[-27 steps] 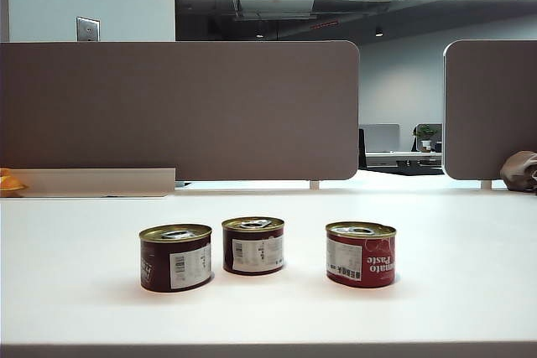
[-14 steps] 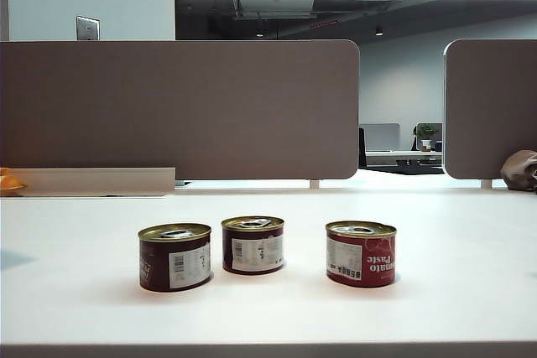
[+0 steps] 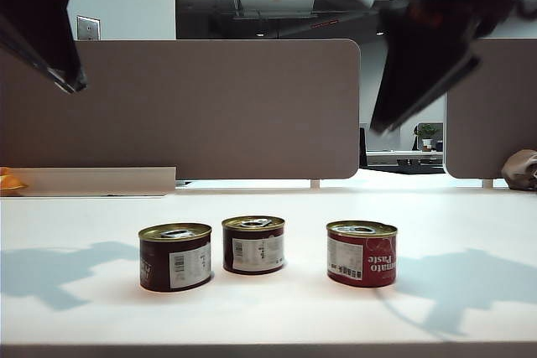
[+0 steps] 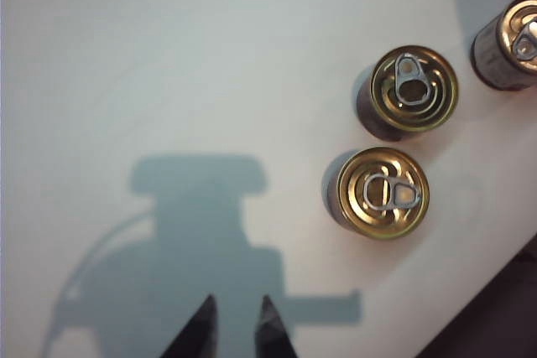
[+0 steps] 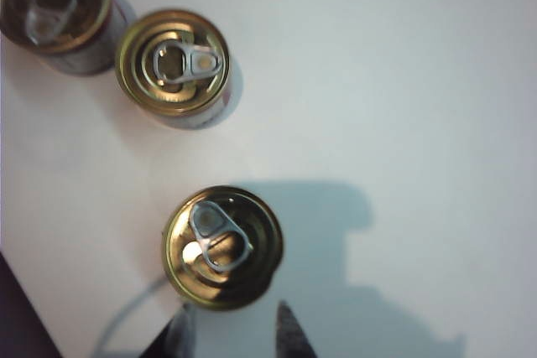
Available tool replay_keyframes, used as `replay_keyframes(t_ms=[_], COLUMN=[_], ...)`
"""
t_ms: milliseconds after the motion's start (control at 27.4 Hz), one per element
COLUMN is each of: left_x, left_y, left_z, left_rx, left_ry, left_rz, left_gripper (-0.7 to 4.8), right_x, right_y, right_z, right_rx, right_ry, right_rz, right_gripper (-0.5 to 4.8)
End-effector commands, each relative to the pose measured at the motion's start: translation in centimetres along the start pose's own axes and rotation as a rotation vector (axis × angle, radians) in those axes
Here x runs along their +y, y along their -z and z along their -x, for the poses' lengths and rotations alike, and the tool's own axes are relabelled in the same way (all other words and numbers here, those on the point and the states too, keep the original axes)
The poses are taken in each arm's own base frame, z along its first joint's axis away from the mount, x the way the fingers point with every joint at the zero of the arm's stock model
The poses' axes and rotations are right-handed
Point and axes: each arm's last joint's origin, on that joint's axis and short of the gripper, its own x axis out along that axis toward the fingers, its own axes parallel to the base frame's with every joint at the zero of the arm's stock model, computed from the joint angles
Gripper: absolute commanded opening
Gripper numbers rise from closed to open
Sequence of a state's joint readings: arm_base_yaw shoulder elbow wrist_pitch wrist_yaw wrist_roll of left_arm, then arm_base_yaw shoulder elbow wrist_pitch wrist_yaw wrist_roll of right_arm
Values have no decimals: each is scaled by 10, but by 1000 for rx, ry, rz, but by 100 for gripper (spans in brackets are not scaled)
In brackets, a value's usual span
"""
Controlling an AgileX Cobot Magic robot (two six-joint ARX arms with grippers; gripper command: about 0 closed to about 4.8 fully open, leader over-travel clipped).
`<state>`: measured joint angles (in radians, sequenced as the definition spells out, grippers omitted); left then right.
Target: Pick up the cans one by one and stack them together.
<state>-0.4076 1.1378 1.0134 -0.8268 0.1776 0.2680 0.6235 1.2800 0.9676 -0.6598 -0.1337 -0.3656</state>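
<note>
The bright red can stands upright with clear table around it, so my right gripper should grab the can by its round side [image 3: 362,259] next.
Three cans stand in a row on the white table [image 3: 470,232]: a dark red can [image 3: 175,256] at the left, another dark can [image 3: 253,244] in the middle, a bright red can [image 3: 362,252] at the right. All stand upright and apart, gold lids up. My left gripper [image 4: 237,309] hangs high over bare table beside two cans [image 4: 382,192] [image 4: 414,90], its fingers a narrow gap apart and empty. My right gripper [image 5: 235,318] hangs open and empty just beside one can [image 5: 222,245]. In the exterior view both grippers are dark blurs, the left gripper [image 3: 67,77] and the right gripper [image 3: 386,119].
Grey partition panels [image 3: 252,106] stand behind the table. A low white ledge [image 3: 92,180] and something orange [image 3: 10,182] sit at the back left, a brown bundle [image 3: 520,169] at the back right. The table's front edge [image 3: 268,348] runs just before the cans.
Both arms have swung into the top of the exterior view, left and right, casting shadows on the table. The three cans have not moved.
</note>
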Motion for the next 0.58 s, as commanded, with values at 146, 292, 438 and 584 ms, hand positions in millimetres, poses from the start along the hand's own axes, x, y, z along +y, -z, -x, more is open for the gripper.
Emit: replay_keyframes(t_ms=[146,292,438,584], left_x=[14,28,35,34], left_y=[2,9,15,17], left_z=[10,25,34,40], left_rx=[-47,-109,-127,-155], left_ry=[-64,-45,-57,-43], left_rz=[118,200,242,248], left_gripper=[11,-6,-6,-6], right_x=[1,2,1,-1], right_y=[0,1,-2,0], right_z=[-39,-55,-65,-76], right_rx=[118,152,127,158], right_ry=[-38,-85,-90,-78], right_rz=[13,13,15,13], right_gripper=[345,351,351,351])
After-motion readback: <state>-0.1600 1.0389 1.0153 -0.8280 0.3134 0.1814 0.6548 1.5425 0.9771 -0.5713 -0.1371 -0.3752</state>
